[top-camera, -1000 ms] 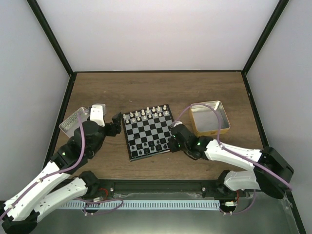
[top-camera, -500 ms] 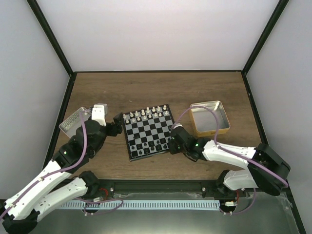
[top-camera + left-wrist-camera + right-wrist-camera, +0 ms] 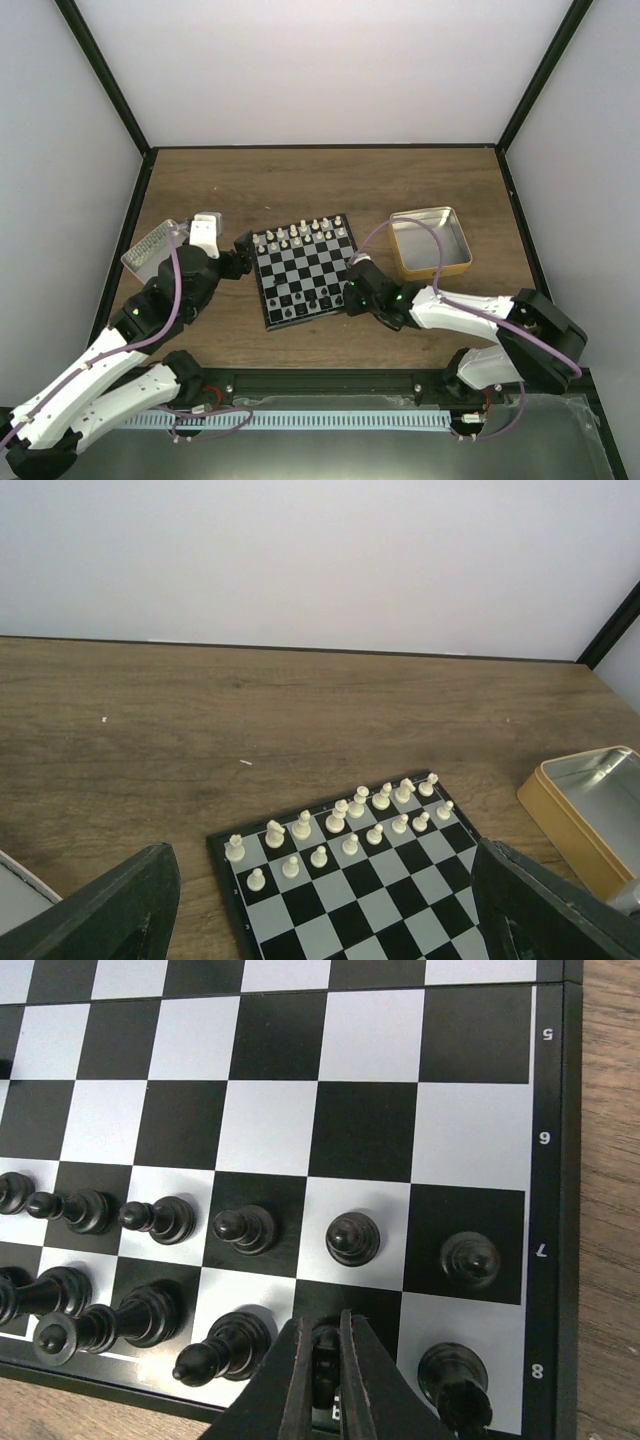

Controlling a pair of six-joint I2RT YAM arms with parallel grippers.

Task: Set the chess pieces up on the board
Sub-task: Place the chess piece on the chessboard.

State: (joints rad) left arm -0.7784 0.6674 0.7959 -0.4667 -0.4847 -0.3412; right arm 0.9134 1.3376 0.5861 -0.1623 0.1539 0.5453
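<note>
The small black piece sits low over its back-row square next to rook (image 3: pixel 455 1375) and bishop, so the robot's right gripper needs to open. The piece would land on that square.
The board (image 3: pixel 305 268) lies mid-table, white pieces on its far rows, black chess pieces (image 3: pixel 298 302) on its near rows. My right gripper (image 3: pixel 352 293) is at the board's near right corner. In the right wrist view it (image 3: pixel 322 1335) is shut on a small black piece (image 3: pixel 324 1362) over the back-row square next to the corner rook (image 3: pixel 455 1375). A bishop (image 3: pixel 225 1348) stands on the other side, with pawns (image 3: pixel 353 1238) in the row ahead. My left gripper (image 3: pixel 240 256) hovers open by the board's left edge, holding nothing; in its wrist view its fingers (image 3: pixel 110 910) frame the board (image 3: pixel 345 890).
A gold-sided metal tin (image 3: pixel 430 243) stands right of the board, close behind my right arm. A grey flat lid or tray (image 3: pixel 150 248) lies at the left, beside my left wrist. The white pieces (image 3: pixel 355 810) fill the far two rows.
The right gripper has come down slightly at the board's right corner, still shut on the piece. The left gripper has barely moved.
</note>
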